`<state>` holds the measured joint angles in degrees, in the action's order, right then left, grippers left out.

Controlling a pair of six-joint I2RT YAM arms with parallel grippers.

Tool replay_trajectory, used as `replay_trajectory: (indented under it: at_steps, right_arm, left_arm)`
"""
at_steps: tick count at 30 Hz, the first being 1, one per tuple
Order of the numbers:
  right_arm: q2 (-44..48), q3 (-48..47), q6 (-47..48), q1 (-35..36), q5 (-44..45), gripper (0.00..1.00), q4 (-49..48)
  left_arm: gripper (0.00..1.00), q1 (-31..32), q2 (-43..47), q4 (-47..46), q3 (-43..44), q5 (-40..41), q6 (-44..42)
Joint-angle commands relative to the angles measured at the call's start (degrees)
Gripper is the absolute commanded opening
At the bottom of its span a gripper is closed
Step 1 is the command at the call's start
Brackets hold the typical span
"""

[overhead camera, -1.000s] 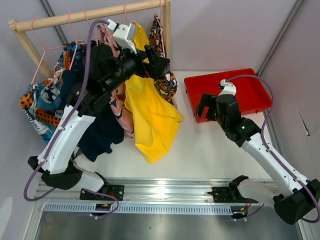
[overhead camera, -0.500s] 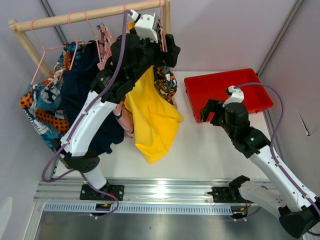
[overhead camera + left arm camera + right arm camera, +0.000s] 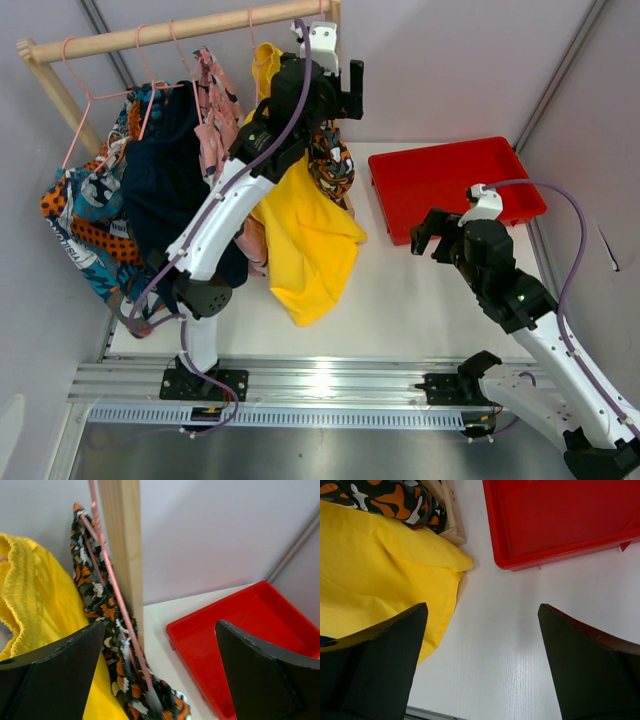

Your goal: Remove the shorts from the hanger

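Next, the left gripper grabs the orange-black shorts' pink hanger by its near end, which leaves the shorts free to be removed.
Several shorts hang on pink hangers from a wooden rail: blue-orange-white patterned, navy, pink patterned, yellow and orange-black patterned. My left gripper is raised by the rail's right post, open and empty. In the left wrist view it looks down past the post at the orange-black shorts on their pink hanger, beside the yellow shorts. My right gripper is open and empty above the table, right of the yellow shorts.
A red tray lies at the back right; it shows in the left wrist view and the right wrist view. The rack's wooden foot rests on the white table. Grey walls close in at the back and sides.
My left arm has swung down and to the right, from among the hanging shorts to the rail's right post. My right arm has drifted a little right and nearer.
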<state>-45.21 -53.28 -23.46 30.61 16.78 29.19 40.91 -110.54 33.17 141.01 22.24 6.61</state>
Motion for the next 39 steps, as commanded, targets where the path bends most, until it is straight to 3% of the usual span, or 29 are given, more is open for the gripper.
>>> replay_trajectory:
  at_steps: [1, 6, 12, 15, 16, 17, 26, 32, 39]
  right_arm:
    - [1.2, 0.5, 0.2, -0.1, 2.1, 0.99, 1.6]
    - [1.4, 0.4, 0.0, 0.0, 1.9, 1.0, 1.7]
    - [1.5, 0.2, -0.4, 0.0, 2.5, 0.99, 2.4]
    - [1.7, 0.4, -0.7, -0.1, 2.8, 0.99, 2.6]
    - [1.7, 0.5, -0.9, -0.1, 2.8, 0.99, 2.8]
    - [1.8, 0.5, -1.0, -0.1, 2.9, 0.99, 2.9]
    - [2.0, 0.9, -1.3, -0.1, 3.2, 0.99, 2.5]
    - [1.8, 0.9, -1.5, -0.1, 2.7, 0.99, 1.0]
    - [1.8, -1.0, 0.8, -0.1, 1.3, 1.0, -0.6]
  left_arm:
    - [0.99, -1.4, -1.3, -0.5, 1.2, 4.5, 1.1]
    - [0.97, -3.8, -3.4, 0.1, -1.4, 4.2, 3.8]
    - [0.76, -5.3, -5.1, 2.1, -1.9, 1.9, 6.2]
    - [0.42, -5.5, -5.9, 2.3, -1.8, 1.0, 6.2]
    - [0.15, -5.5, -6.0, 2.3, -1.7, 0.7, 6.0]
    - [0.01, -5.6, -6.0, 2.6, -1.0, 0.6, 6.0]
    - [0.0, -4.7, 3.3, 3.2, 4.6, 0.8, -1.3]
    - [0.0, -4.8, 10.8, 1.1, 2.3, 0.9, -5.0]
    - [0.0, -4.7, 18.8, 8.0, 1.6, -3.2, -4.8]
